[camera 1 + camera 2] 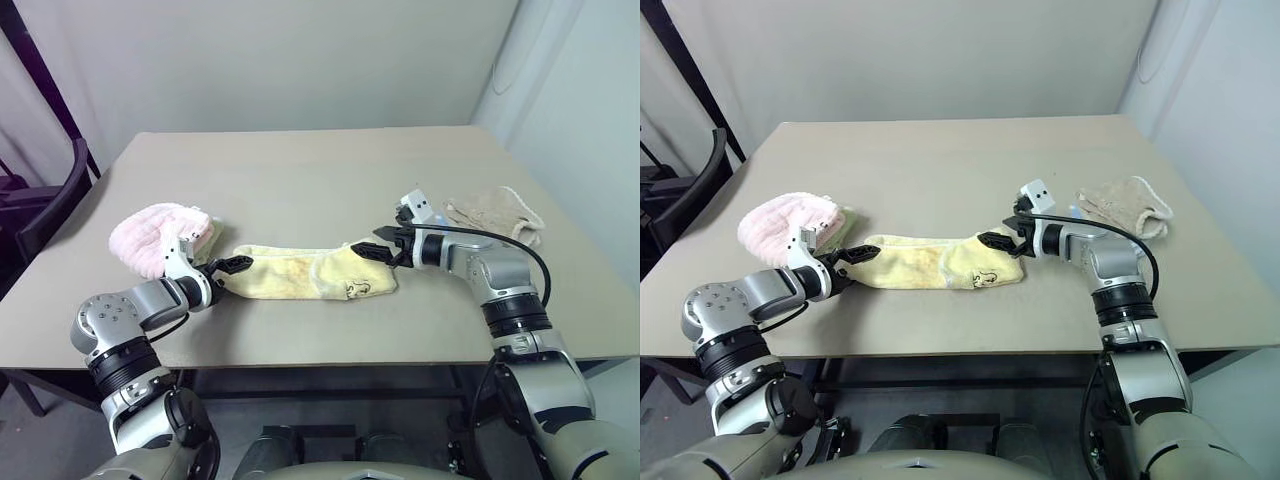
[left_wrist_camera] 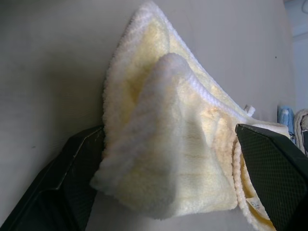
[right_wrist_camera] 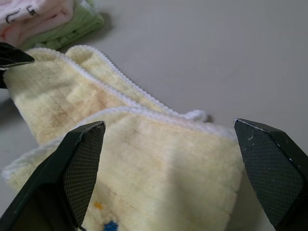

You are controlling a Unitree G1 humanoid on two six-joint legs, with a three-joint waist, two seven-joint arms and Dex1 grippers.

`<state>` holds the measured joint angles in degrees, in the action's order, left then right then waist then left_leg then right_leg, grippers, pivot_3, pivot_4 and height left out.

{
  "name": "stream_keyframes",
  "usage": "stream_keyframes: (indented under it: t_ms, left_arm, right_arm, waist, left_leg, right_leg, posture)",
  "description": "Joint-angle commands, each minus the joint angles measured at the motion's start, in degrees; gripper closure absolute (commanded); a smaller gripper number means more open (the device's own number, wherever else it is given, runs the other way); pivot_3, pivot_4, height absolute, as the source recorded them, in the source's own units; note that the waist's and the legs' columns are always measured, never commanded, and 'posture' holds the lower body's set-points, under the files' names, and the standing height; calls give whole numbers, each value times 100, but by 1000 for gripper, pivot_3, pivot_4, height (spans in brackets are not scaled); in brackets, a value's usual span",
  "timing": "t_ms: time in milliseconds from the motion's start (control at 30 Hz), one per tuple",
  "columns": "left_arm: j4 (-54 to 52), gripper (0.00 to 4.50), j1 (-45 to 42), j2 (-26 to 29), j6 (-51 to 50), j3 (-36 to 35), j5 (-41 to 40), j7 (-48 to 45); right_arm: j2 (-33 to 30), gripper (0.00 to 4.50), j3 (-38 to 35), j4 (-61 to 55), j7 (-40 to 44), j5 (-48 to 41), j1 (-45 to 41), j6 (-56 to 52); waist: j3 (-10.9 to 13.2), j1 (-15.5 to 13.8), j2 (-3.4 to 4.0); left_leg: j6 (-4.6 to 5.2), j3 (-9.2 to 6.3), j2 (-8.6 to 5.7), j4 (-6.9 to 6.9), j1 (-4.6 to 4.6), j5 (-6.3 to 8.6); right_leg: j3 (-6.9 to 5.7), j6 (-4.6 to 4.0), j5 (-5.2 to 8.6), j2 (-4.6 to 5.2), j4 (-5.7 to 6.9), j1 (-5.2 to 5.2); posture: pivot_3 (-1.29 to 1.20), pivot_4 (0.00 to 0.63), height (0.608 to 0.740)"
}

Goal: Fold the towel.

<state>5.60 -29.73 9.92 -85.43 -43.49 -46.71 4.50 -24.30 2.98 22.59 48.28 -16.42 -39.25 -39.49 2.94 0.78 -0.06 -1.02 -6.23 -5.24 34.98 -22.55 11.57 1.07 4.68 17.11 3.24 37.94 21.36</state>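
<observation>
My left gripper pinches the towel by its white-edged end fold next, since that fold bunches up while the rest of the towel lies flat along the table.
The towel (image 1: pixel 310 273), pale yellow with whitish edging, lies as a long folded strip across the front of the table (image 1: pixel 300 170), with a small dark motif (image 1: pixel 357 289) near its right end. My left gripper (image 1: pixel 232 267) is open at the strip's left end. In the left wrist view the bunched end of the towel (image 2: pixel 163 159) sits between the spread fingers (image 2: pixel 62 187). My right gripper (image 1: pixel 372 242) is open over the right end. In the right wrist view its fingers (image 3: pixel 72 168) straddle the towel's corner (image 3: pixel 159 163) without closing on it.
A pink fluffy towel (image 1: pixel 155 238) on a green cloth (image 3: pixel 72 29) lies just left of the yellow strip, close to my left arm. A beige towel (image 1: pixel 495 213) sits at the right, behind my right arm. A dark chair (image 1: pixel 50 205) stands off the table's left side.
</observation>
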Motion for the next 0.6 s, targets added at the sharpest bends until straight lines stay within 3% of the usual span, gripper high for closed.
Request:
stream_keyframes:
  t_ms: [33, 67, 167, 433, 533, 600]
  left_arm:
    - [-144, 0, -68, -72, -11, 100, -10, -57]
    - [-156, 0, -67, -97, -7, 55, -17, -42]
    - [-207, 610, -44, -68, 41, 20, -24, -86]
    - [-360, 3426, -35, -14, 171, -5, -73, -132]
    - [-861, 4430, 201, 134, 323, 503, 71, -288]
    - [-1174, 4475, 358, 268, 475, 885, 138, -444]
  right_arm:
    - [-61, 30, -41, -98, 13, 28, -142, 125]
    - [-61, 30, -43, -95, 12, 41, -140, 132]
    - [-66, 0, -55, -73, 2, 75, -135, 159]
    - [-80, 0, -101, 99, -36, 167, -181, 289]
    - [-91, 0, -106, 112, -34, 186, -164, 365]
    - [-95, 0, -103, 113, -31, 182, -156, 387]
  waist:
    - [0, 0, 0]
    - [0, -2, 0]
    - [2, -2, -3]
    - [5, 2, -7]
    - [7, 12, -10]
    - [9, 18, -13]
  left_leg:
    - [0, 0, 1, -2, 0, 0]
    - [0, 0, 1, -3, 0, 0]
    - [0, 0, 0, 0, 0, 0]
    - [0, 0, 0, -1, 0, 1]
    - [0, 0, 0, -2, -5, 1]
    - [0, 1, 0, -4, -9, 1]
  right_leg:
    - [0, 0, 0, 0, 0, -1]
    - [0, 0, 0, -1, 0, -1]
    - [0, -2, 2, 0, -2, -1]
    - [0, -10, 7, 0, -5, -1]
    - [0, -8, 5, 0, -5, 0]
    - [2, -9, 6, 0, -6, -1]
  posture:
    - [0, 0, 740]
    - [0, 0, 740]
    - [0, 0, 740]
    - [0, 0, 740]
    - [0, 0, 740]
    - [0, 0, 740]
